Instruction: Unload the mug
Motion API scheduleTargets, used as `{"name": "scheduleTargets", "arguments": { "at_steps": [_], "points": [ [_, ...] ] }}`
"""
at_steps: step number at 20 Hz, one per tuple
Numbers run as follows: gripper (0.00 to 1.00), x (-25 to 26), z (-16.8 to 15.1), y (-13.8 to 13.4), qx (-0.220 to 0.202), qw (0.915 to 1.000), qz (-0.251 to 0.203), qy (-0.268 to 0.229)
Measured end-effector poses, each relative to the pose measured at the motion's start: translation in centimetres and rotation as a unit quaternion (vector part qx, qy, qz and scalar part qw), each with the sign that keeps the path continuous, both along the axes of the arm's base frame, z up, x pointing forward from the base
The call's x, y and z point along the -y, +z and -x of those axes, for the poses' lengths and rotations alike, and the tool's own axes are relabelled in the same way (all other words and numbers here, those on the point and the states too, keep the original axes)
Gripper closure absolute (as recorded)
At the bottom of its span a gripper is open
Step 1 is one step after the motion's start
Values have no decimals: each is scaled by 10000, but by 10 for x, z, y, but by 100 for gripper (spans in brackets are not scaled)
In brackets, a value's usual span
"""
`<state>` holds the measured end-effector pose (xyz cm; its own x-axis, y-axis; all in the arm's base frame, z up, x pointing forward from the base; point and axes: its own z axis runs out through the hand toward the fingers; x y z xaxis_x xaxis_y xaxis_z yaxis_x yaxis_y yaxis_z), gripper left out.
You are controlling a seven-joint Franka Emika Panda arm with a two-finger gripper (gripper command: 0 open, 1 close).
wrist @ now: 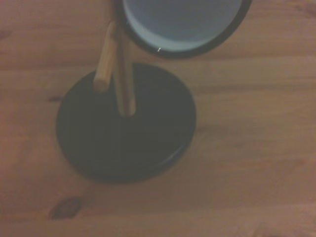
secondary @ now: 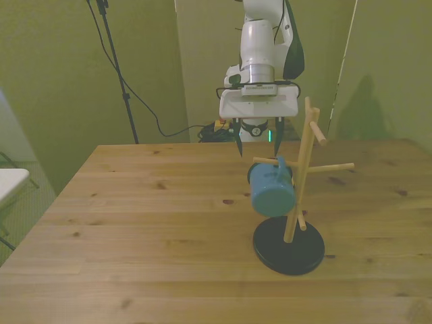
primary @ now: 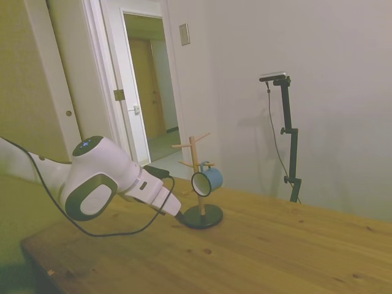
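My gripper grabs the mug by its dark rim [primary: 193, 187] next, leaving the blue mug's handle [primary: 204, 164] free to slip off the peg.
The blue mug [secondary: 271, 187] hangs by its handle on a side peg of the wooden rack [secondary: 299, 177], which stands on a round black base [secondary: 289, 244]. In the side view the mug [primary: 207, 180] shows its pale inside and dark rim toward the arm. My gripper [secondary: 258, 143] hovers behind the rack, apart from the mug, open with nothing between its fingers. In the side view the hand [primary: 168, 205] tilts low toward the rack's base [primary: 203, 216], and its fingertips are hard to make out. The wrist view shows the mug's rim [wrist: 182, 29], the post [wrist: 121, 74] and the base [wrist: 126, 123] from close by.
The wooden table [secondary: 148, 223] stretches wide on the front view's left of the rack. A white object [secondary: 10, 182] sits past the table's edge at the front view's left. A black cable [primary: 92, 229] hangs under the arm.
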<state>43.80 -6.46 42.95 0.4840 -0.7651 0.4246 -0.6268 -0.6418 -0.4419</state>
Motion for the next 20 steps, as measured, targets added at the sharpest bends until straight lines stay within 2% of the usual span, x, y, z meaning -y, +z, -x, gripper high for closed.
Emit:
{"name": "scheduleTargets", "arguments": {
  "at_steps": [7, 11, 20],
  "points": [
    [0, 12, -17, -4, 895, 9956, 170, -219],
    [0, 15, -26, 7, 1348, 9902, 250, -269],
    [0, 23, -65, 12, 1459, 9885, 302, -268]
  ]
}}
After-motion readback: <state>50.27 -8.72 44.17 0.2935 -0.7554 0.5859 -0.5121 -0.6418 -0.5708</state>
